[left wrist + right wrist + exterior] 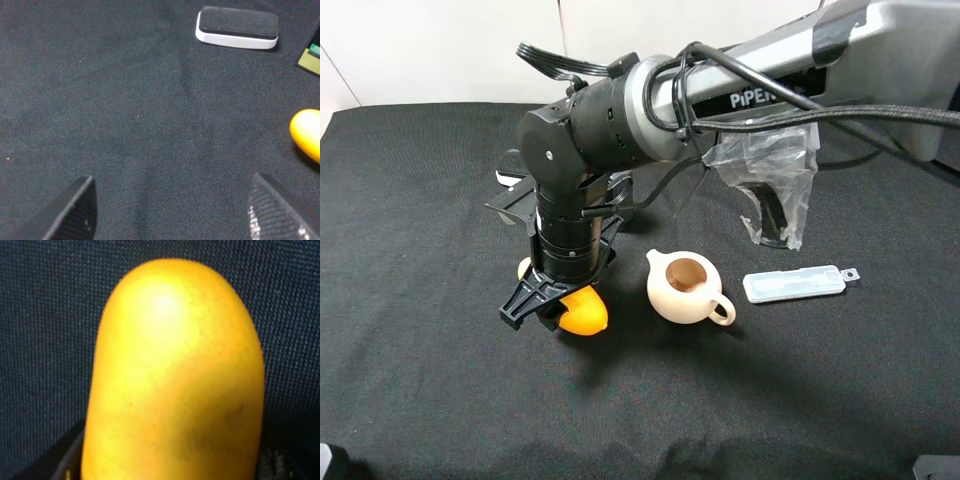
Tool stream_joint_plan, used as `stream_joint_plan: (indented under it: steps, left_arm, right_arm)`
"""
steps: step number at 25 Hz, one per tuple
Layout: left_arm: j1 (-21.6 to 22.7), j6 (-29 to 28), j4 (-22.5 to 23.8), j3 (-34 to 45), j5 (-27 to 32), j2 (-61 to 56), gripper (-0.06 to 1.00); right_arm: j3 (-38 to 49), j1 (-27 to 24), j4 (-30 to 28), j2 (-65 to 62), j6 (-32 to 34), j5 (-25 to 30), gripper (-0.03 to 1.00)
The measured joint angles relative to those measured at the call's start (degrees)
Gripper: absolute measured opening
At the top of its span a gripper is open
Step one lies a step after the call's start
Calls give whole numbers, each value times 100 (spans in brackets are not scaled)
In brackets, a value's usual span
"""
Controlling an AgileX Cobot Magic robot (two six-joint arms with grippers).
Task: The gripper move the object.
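The mango's lower side (pixel 584 328) rests on the black cloth beside the teapot and the mango would lie there, so it is now time for my right gripper to open.
The object, a glossy orange-yellow mango (pixel 584 312), lies left of centre on the black cloth. My right gripper (pixel 556 300) reaches across the middle and points straight down over it. Its black fingers (pixel 67 462) sit close against both sides of the mango (pixel 172 380), which fills the right wrist view, so the gripper looks shut on it. The wrist hides the mango's middle in the high view. My left gripper (pixel 170 215) is open and empty high over bare cloth, with one end of the mango (pixel 307 132) off to its side. The left arm is outside the high view.
A cream teapot (pixel 685 287) stands just right of the mango. A clear plastic case (pixel 793 283) lies further right. Crumpled plastic with a black part inside (pixel 775 190) is on the right arm. A white-and-black block (pixel 236 27) lies beyond the left gripper.
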Motion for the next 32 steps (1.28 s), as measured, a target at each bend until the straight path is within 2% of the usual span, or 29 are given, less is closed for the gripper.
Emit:
stream_joint_plan:
  steps: [18, 20, 25, 32]
  left_arm:
    - [0, 0, 0, 0, 0, 0, 68]
    - [0, 0, 0, 0, 0, 0, 68]
    - [0, 0, 0, 0, 0, 0, 68]
    - [0, 0, 0, 0, 0, 0, 68]
  right_arm:
    - [0, 0, -111, 0, 0, -152, 46]
    - [0, 0, -207, 0, 0, -152, 48]
    - [0, 0, -353, 0, 0, -157, 65]
    - [0, 0, -386, 0, 0, -161, 69]
